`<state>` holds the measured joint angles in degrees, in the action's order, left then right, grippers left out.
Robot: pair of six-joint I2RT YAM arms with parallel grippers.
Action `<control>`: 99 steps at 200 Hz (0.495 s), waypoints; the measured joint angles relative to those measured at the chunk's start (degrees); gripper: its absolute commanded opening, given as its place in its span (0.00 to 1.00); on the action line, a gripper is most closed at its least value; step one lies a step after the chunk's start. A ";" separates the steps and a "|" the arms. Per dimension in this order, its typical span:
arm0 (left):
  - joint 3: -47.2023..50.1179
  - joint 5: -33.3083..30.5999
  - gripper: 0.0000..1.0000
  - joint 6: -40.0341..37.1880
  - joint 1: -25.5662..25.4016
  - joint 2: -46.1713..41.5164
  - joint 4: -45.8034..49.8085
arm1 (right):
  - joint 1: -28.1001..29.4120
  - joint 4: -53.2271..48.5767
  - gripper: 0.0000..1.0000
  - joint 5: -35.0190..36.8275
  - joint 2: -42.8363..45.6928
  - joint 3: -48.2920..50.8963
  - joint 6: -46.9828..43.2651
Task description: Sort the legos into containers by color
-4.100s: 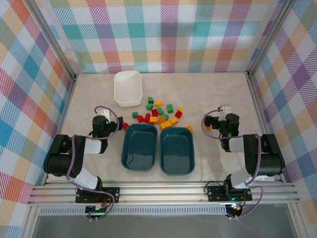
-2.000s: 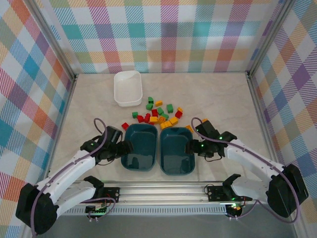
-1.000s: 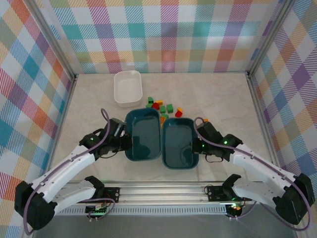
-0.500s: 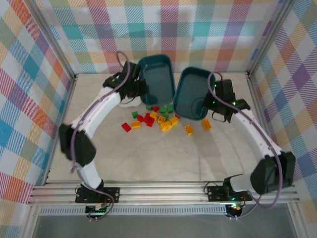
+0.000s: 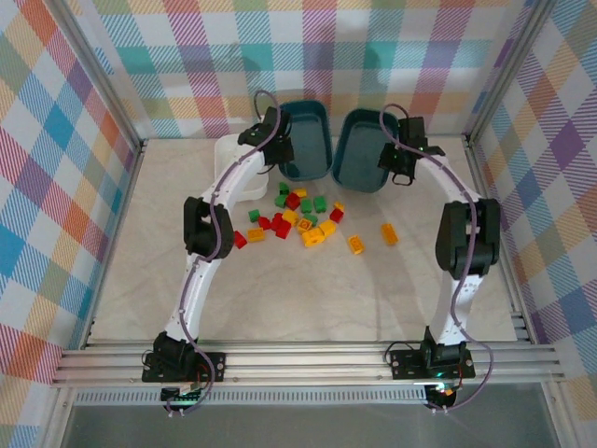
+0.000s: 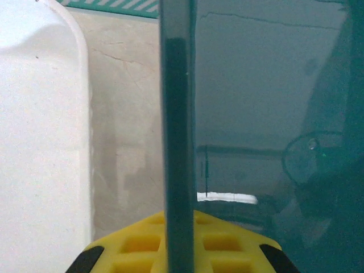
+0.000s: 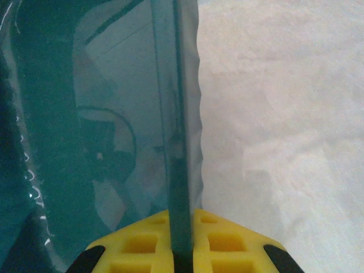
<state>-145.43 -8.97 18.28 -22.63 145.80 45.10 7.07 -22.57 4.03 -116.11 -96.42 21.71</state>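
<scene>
My left gripper keeps hold of the dark teal tub at the back for now, as it hangs tilted above the table and would fall crooked if released. I should lower the tub about 6 cm first, then let go of it.
Green, red and yellow-orange legos (image 5: 300, 217) lie scattered mid-table; two orange ones (image 5: 389, 233) lie apart to the right. My left gripper (image 5: 277, 140) is shut on the rim (image 6: 177, 142) of one dark teal tub (image 5: 308, 140), held tilted at the back. My right gripper (image 5: 397, 157) is shut on the rim (image 7: 182, 142) of the other teal tub (image 5: 362, 149), beside the first. The white tub (image 5: 230, 168) sits at the back left, partly behind my left arm. In both wrist views the yellow fingers (image 6: 136, 244) (image 7: 227, 242) pinch the thin tub wall.
Plaid walls close the back and sides. The white tub's wall (image 6: 40, 142) is just left of the left-hand teal tub. Bare tabletop (image 5: 298, 299) stretches from the legos to the near rail. A red lego (image 5: 240, 239) lies at the pile's left edge.
Both arms have carried the teal tubs from the near side, up over the legos, to the back of the table. The legos once hidden by the tubs now show.
</scene>
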 measured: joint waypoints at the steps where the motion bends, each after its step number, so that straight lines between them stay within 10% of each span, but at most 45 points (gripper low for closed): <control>1: -0.07 -0.02 0.00 -0.13 0.07 0.07 0.00 | -0.04 -0.07 0.00 -0.17 -0.48 -0.42 -0.11; 99: -1.97 4.85 0.00 -4.70 3.28 4.85 1.38 | -1.11 -8.90 0.00 -9.64 -14.21 -17.20 -6.19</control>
<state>-147.39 -4.12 13.58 -19.35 150.65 46.48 5.96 -31.46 -5.61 -130.32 -113.62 15.53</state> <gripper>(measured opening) 0.096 0.097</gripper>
